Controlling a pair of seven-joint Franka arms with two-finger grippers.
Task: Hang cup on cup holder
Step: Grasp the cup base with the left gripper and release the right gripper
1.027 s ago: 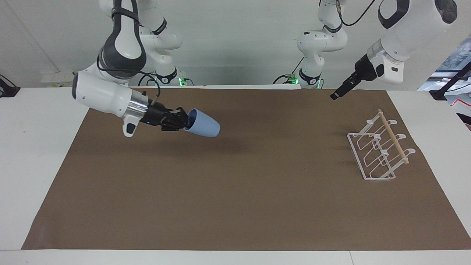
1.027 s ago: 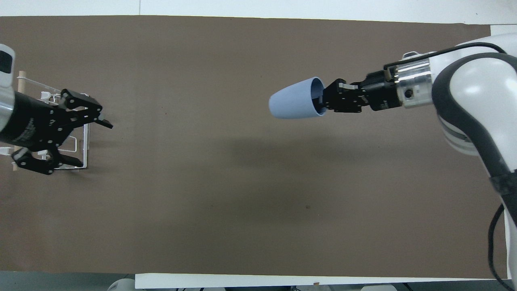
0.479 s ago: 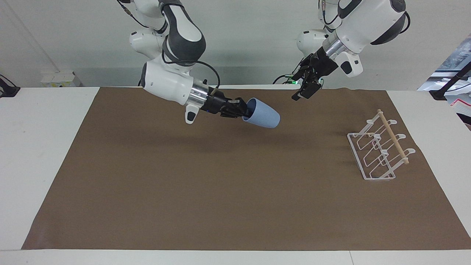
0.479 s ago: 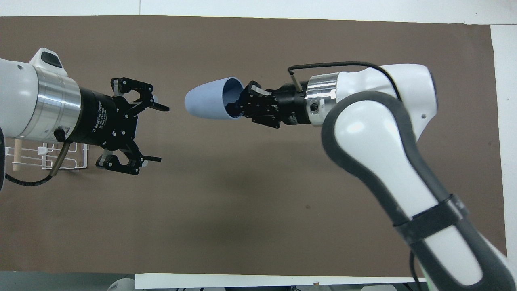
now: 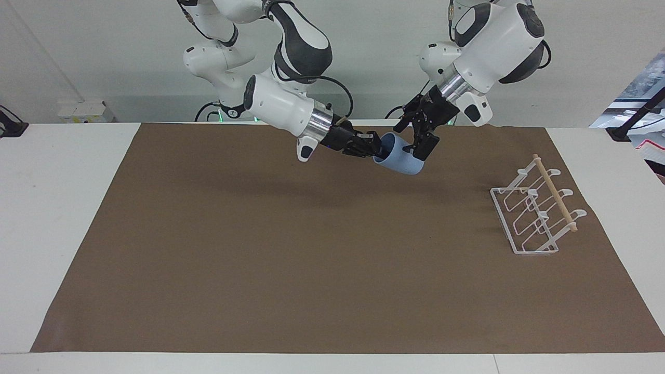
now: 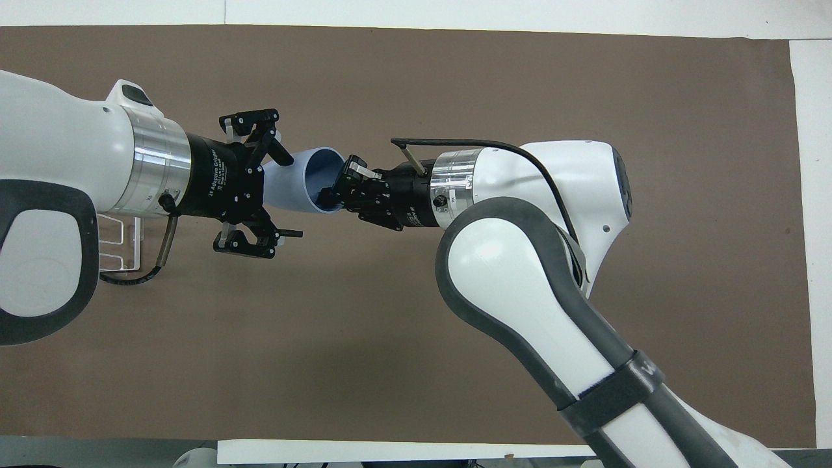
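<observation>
Next, my left gripper grabs the cup by its base end (image 6: 276, 184), which leaves the cup's opening (image 6: 323, 173) free to go onto the cup holder.
The light-blue cup (image 5: 400, 160) (image 6: 294, 187) hangs on its side in the air over the brown mat, about midway between the robots' edge and the opposite edge. My right gripper (image 5: 378, 150) (image 6: 335, 193) is shut on its rim, with one finger inside the mouth. My left gripper (image 5: 414, 139) (image 6: 286, 194) is open, and the cup's base end lies between its spread fingers. The fingers stand apart from the cup's wall. The white wire cup holder (image 5: 535, 213) with its wooden dowel stands on the mat toward the left arm's end. In the overhead view the left arm hides most of the cup holder (image 6: 123, 242).
A brown mat (image 5: 311, 259) covers most of the white table (image 5: 57, 208). Both arms reach in over the strip of mat nearest the robots.
The right arm has carried the cup toward the left arm's end. The left gripper, still open, has come in from over the cup holder and now straddles the cup's base.
</observation>
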